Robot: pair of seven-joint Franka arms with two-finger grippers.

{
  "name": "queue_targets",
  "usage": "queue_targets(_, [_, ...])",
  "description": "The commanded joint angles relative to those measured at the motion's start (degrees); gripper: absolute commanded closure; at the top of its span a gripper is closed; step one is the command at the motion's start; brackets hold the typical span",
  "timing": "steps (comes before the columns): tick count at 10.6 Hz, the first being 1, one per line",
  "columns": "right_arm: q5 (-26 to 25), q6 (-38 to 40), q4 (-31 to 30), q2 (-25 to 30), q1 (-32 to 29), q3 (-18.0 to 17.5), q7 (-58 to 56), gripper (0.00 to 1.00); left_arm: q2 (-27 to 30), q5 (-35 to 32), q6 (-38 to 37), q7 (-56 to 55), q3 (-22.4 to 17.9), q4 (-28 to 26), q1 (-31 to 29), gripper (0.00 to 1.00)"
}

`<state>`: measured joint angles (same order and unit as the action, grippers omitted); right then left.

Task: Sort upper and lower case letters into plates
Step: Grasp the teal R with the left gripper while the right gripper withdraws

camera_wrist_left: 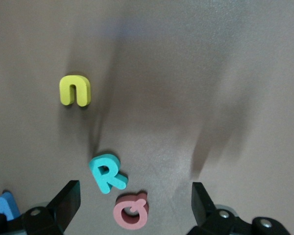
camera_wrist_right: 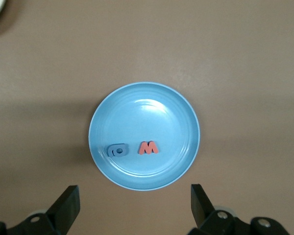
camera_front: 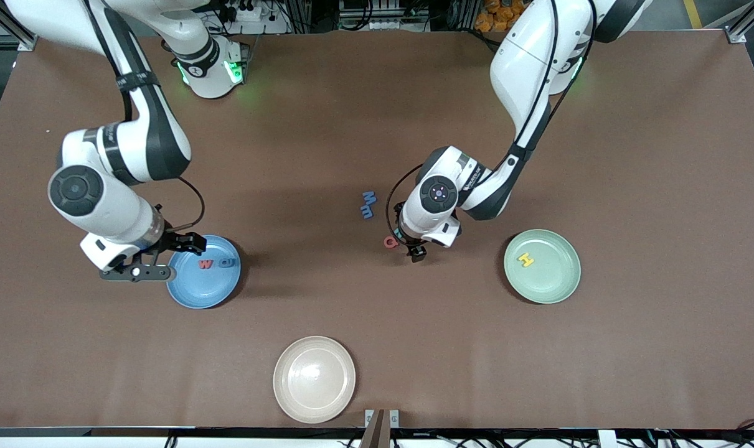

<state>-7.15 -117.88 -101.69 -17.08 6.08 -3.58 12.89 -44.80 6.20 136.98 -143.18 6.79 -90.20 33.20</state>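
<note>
The teal R (camera_wrist_left: 107,173) lies beyond the fingertips, past the pink Q (camera_wrist_left: 131,211), so my left gripper should move about 2 cm across toward the R and lower about 1 cm next, and only then close on the R.
The blue plate (camera_front: 196,292) (camera_wrist_right: 152,112) holds a red W-shaped letter (camera_front: 206,264) (camera_wrist_right: 148,148) and a blue O (camera_front: 227,262) (camera_wrist_right: 117,150). My right gripper (camera_front: 159,258) (camera_wrist_right: 134,205) hangs open and empty at that plate's rim toward the right arm's end. The pale green plate (camera_front: 551,283) holds a yellow H (camera_front: 525,260). My left gripper (camera_front: 411,249) (camera_wrist_left: 135,203) is open low over a pink Q (camera_front: 390,241) (camera_wrist_left: 131,210), which lies between its fingers, untouched. Beside the Q lie a teal R (camera_wrist_left: 107,173) and a yellow n (camera_wrist_left: 76,90), both hidden under the arm in the front view.
Two blue letters, M (camera_front: 368,198) and m (camera_front: 367,213), lie mid-table, farther from the front camera than the Q. A cream-white plate (camera_front: 314,379) with nothing in it sits near the table's front edge.
</note>
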Motion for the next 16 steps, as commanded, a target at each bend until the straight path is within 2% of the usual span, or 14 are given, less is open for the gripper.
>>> queue_targets(1, [0.8,1.6,-1.4,4.3,-1.4,-0.5,-1.0,0.0,-1.6,0.8,0.7,-1.8,-0.7,1.4,1.6,0.0])
queue_targets(3, [2.0,4.3,-1.5,8.1,-1.9,-0.5,-1.1,0.0,-2.3,0.2,0.7,-2.0,-3.4,0.9,5.7,0.0])
queue_targets(5, [5.6,7.9,-1.3,12.4,-2.8,-0.5,-2.8,0.0,-2.6,-0.7,0.7,-2.8,-4.1,0.9,6.3,0.0])
queue_targets(6, [5.7,9.9,-0.8,13.6,-2.9,-0.5,-3.2,0.0,-2.7,-1.7,0.7,-2.5,-4.1,0.9,6.1,0.07])
queue_targets(8, [5.7,16.4,3.4,14.1,-3.6,-0.5,-3.4,0.0,-2.8,-4.6,0.7,-1.5,-4.0,0.7,6.1,0.27])
queue_targets(10, [5.8,19.0,4.7,15.8,-3.7,-0.1,-5.1,0.0,-2.7,-4.9,0.5,-1.1,-4.0,0.6,6.0,0.41])
queue_targets(11, [6.0,21.5,5.4,17.0,-3.3,2.3,-6.6,0.0,-2.7,-4.9,0.5,0.0,-4.0,0.6,5.9,0.49])
queue_targets(13, [9.9,26.4,9.0,17.2,-3.1,5.1,-11.6,0.0,-2.8,-4.9,0.2,2.5,-4.0,0.5,6.2,0.54])
queue_targets(14, [9.8,26.5,10.4,17.0,-3.3,5.2,-11.9,0.0,-2.8,-5.0,0.0,2.7,-4.0,0.2,6.3,0.63])
queue_targets(15, [9.8,26.6,11.7,16.9,-3.4,5.2,-11.8,0.0,-2.7,-5.0,0.0,4.1,-4.0,0.2,6.3,0.77])
queue_targets(16, [9.7,26.6,12.3,16.8,-3.6,5.2,-11.9,0.0,-2.7,-5.0,-0.3,5.8,-4.0,0.2,6.3,0.81])
